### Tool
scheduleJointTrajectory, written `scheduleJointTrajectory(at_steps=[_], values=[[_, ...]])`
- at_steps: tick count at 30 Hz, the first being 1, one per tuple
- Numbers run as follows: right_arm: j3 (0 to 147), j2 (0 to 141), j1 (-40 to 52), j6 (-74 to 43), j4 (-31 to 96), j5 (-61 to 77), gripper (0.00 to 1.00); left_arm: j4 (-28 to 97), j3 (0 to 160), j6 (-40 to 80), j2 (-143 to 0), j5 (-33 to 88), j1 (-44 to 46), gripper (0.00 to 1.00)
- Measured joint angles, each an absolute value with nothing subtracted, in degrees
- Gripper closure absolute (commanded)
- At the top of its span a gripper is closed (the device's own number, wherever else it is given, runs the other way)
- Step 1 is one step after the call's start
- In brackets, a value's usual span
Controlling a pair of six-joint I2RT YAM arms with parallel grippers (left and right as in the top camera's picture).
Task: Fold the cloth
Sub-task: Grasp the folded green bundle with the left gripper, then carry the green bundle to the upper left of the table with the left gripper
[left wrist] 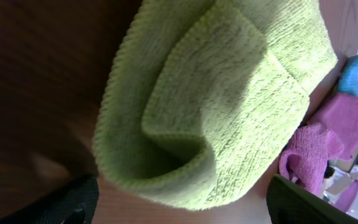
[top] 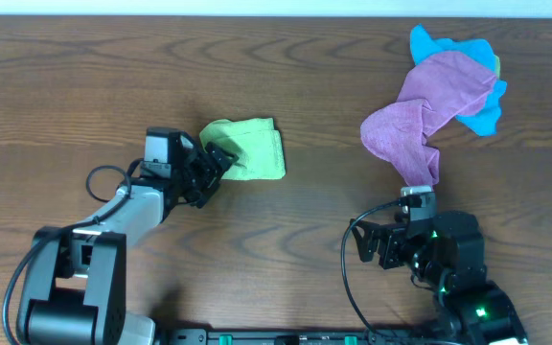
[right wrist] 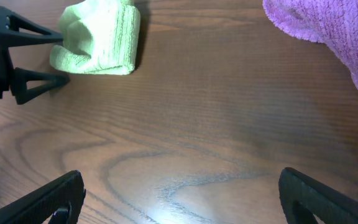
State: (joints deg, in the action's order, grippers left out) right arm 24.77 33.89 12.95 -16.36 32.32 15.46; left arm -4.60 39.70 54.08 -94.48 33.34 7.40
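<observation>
Next, my left gripper picks up the lime-green cloth by its rolled fold [top: 227, 170] [left wrist: 178, 173] to set the bundle aside still folded.
The lime-green cloth [top: 249, 149] lies folded into a small thick bundle left of the table's middle. It fills the left wrist view [left wrist: 229, 106], its rolled fold facing the camera. It also shows in the right wrist view [right wrist: 101, 37]. No white tag shows. My left gripper [top: 214, 163] is open at the cloth's left edge, its fingers [left wrist: 182, 208] either side of the fold and not closed on it. It shows in the right wrist view [right wrist: 64, 57] too. My right gripper [top: 386, 225] is open and empty over bare wood [right wrist: 182, 186], well right of the cloth.
A purple cloth [top: 420, 115] lies crumpled on a bright blue cloth [top: 448, 48] at the back right, just beyond my right gripper. The purple cloth also shows in both wrist views [right wrist: 334, 31] [left wrist: 328, 137]. The wooden table [top: 84, 86] is bare at the left and the front middle.
</observation>
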Motion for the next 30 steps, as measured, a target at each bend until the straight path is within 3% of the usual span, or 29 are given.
scheduleJointTrajectory(at_steps=[4, 9, 13, 14, 15, 25, 30], values=[[24.77, 33.89, 12.95, -16.36, 32.32, 15.49, 0.01, -7.97, 39.75, 55.4, -96.33, 32.08, 8.93, 0.17], [24.77, 33.89, 12.95, -16.36, 32.34, 15.44, 0.01, -14.26, 40.16, 57.19, -99.98, 31.68, 10.11, 0.36], [24.75, 33.89, 12.95, -16.36, 32.32, 15.44, 0.01, -17.89, 40.53, 57.45, -102.61, 31.9, 10.39, 0.61], [24.75, 33.89, 12.95, -16.36, 32.34, 15.44, 0.01, -18.46, 40.53, 56.64, -103.26, 31.62, 10.41, 0.72], [24.75, 33.89, 12.95, -16.38, 32.34, 15.46, 0.01, -19.2, 40.53, 56.47, -103.79, 31.77, 10.41, 0.94], [24.75, 33.89, 12.95, -16.38, 32.32, 15.44, 0.01, -30.5, 39.99, 53.1, -105.75, 33.36, 10.26, 0.94], [24.75, 33.89, 12.95, -16.36, 32.34, 15.44, 0.01, -29.02, 46.44, 53.15, -105.78, 37.58, 8.01, 0.94]])
